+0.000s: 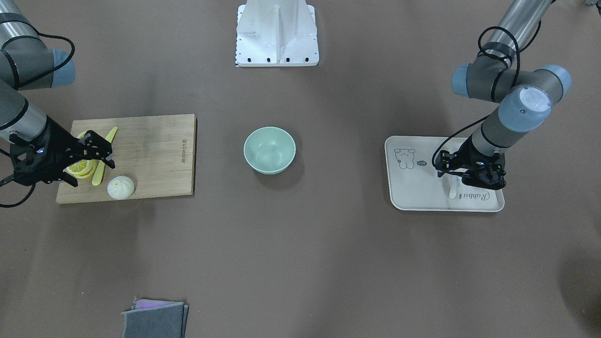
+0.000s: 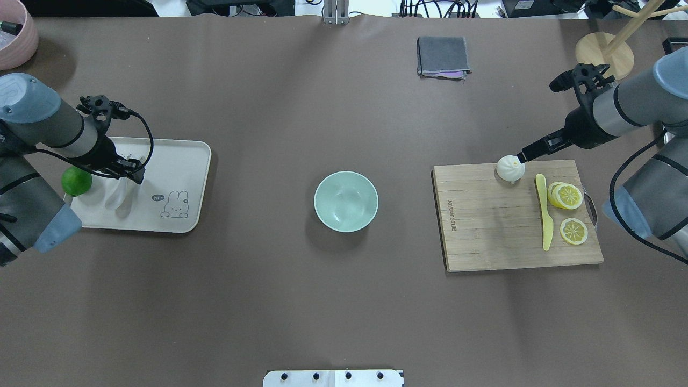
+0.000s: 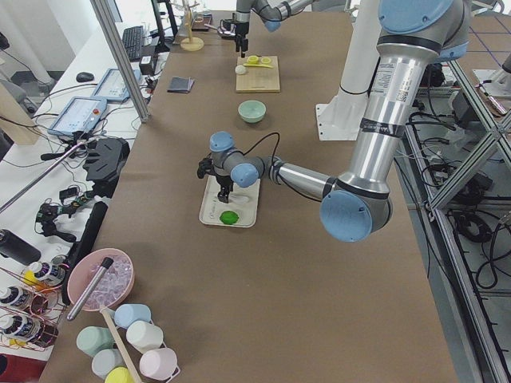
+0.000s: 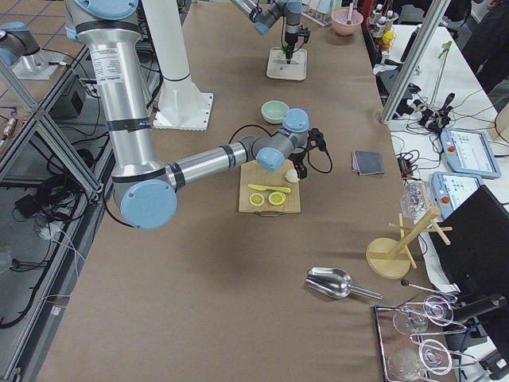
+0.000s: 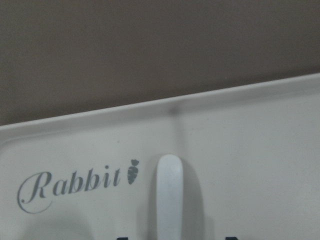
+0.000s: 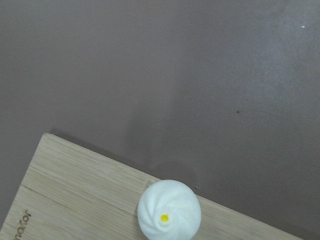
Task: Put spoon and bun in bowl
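The left gripper next needs to grab the spoon by its slim handle [image 1: 452, 187], so that it can put the white spoon in the mint-green bowl [image 1: 269, 150].
The white spoon [image 1: 453, 188] lies on the cream tray [image 1: 418, 188], its handle showing in the left wrist view [image 5: 169, 195]. My left gripper [image 1: 469, 174] hangs low over the spoon, open, with a dark fingertip on each side of the handle. The white bun [image 1: 120, 187] sits on the wooden board [image 1: 155, 155] and at the bottom of the right wrist view [image 6: 169, 209]. My right gripper [image 1: 105, 155] is open and empty, above the board beside the bun. The mint-green bowl [image 1: 269, 150] stands empty at the table's middle.
A green lime [image 2: 76, 180] sits at the tray's [image 2: 183, 177] edge by the left arm. A yellow knife [image 2: 545, 215] and lemon slices [image 2: 567, 196] lie on the board. A folded grey cloth [image 2: 442, 56] and a wooden stand [image 2: 602, 51] are at the far side.
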Robot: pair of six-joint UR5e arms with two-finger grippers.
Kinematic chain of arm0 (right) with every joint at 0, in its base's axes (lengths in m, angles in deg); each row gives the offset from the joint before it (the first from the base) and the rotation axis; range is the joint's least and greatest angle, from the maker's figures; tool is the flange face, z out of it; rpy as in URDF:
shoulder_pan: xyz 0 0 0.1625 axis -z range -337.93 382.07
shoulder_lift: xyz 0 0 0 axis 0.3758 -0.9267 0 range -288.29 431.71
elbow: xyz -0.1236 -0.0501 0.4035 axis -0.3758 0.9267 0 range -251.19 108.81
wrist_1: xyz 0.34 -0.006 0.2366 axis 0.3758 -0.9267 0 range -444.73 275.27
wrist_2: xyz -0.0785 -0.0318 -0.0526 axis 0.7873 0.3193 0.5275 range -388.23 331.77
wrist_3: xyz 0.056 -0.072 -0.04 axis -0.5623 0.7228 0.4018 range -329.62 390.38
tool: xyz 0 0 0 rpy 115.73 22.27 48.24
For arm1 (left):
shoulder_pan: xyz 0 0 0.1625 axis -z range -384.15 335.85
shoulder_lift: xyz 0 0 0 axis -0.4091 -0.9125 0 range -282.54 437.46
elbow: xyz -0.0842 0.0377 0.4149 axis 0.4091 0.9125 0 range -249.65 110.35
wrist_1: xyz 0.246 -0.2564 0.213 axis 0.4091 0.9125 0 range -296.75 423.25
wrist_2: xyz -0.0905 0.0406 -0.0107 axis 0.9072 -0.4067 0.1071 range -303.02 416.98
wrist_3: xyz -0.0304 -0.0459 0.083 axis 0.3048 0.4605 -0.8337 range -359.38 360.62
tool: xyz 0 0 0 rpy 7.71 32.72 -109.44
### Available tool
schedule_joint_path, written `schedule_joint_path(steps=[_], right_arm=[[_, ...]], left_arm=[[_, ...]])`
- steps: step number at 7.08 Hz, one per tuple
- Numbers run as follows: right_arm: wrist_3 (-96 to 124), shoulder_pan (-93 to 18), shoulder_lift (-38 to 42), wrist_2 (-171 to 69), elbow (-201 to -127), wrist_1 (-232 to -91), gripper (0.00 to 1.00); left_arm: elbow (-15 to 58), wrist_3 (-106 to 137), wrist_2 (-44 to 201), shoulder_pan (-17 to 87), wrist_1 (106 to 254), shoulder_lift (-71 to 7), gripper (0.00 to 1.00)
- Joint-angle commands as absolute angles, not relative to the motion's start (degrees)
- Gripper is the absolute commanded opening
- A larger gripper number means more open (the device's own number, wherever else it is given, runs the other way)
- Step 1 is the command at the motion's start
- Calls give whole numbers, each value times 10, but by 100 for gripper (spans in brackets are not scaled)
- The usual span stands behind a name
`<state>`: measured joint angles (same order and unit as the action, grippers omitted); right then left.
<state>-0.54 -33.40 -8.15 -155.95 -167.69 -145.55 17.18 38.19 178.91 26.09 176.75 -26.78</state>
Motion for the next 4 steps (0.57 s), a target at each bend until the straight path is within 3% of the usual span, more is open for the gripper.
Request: schedule_joint_path(steps=[1, 4], right_arm=[[-9, -332, -79, -1559, -1677, -1456, 95], [-14, -304, -75, -1521, -1676, -1456, 95]], left_arm=[[183, 380, 1795, 260, 1767, -269, 0], [212, 432, 1797, 260, 1762, -325, 0]])
